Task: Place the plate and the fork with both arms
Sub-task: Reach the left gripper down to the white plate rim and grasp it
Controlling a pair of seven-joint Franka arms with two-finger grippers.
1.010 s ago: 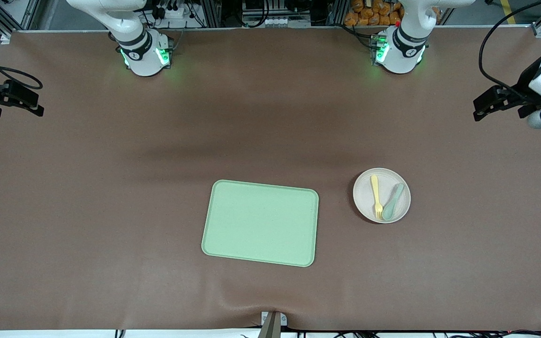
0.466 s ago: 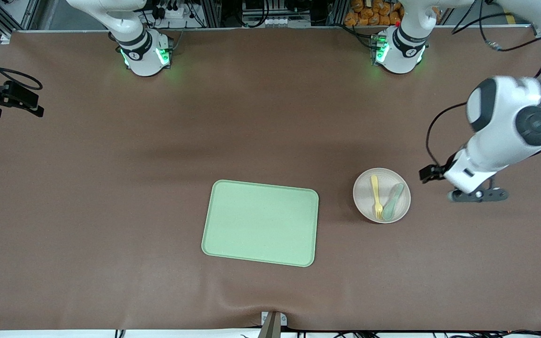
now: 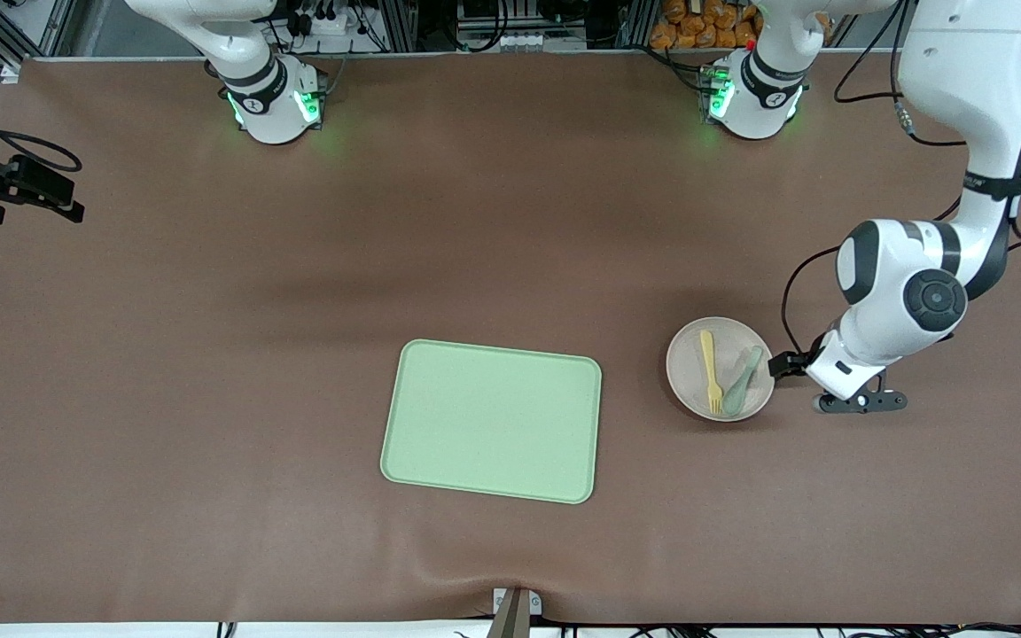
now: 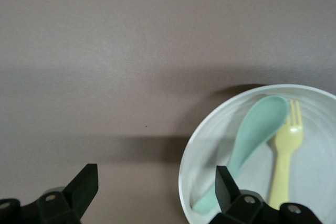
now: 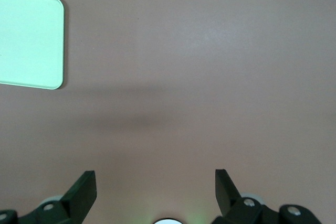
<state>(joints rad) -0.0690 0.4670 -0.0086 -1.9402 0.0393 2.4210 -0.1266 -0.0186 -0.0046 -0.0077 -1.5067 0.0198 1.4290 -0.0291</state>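
Observation:
My left gripper needs to grab the plate by its rim, so that I can set it with the plate's fork onto the green tray.
The round pale plate point(image 3: 686, 372) lies on the brown table beside the green tray, toward the left arm's end. The pale-yellow fork point(image 3: 710, 370) and a grey-green spoon point(image 3: 741, 381) lie in it. My left gripper point(image 3: 861, 401) hangs low beside the plate's rim at the left arm's end. In the left wrist view it point(image 4: 157, 192) is open and empty, one finger point(image 4: 227, 188) over the plate point(image 4: 210, 135) by the spoon point(image 4: 247, 145) and fork point(image 4: 286, 153). My right gripper point(image 3: 32, 190) waits at the right arm's end of the table, open and empty point(image 5: 156, 192).
The rectangular light-green tray point(image 3: 493, 421) lies mid-table, nearer the front camera than the arm bases; its corner shows in the right wrist view point(image 5: 29, 38). The left arm's wrist point(image 3: 909, 283) hangs over the table by the plate. Cables trail from it.
The left arm has swung in from the table's end and come down beside the plate. The right arm, plate, fork and spoon have not moved.

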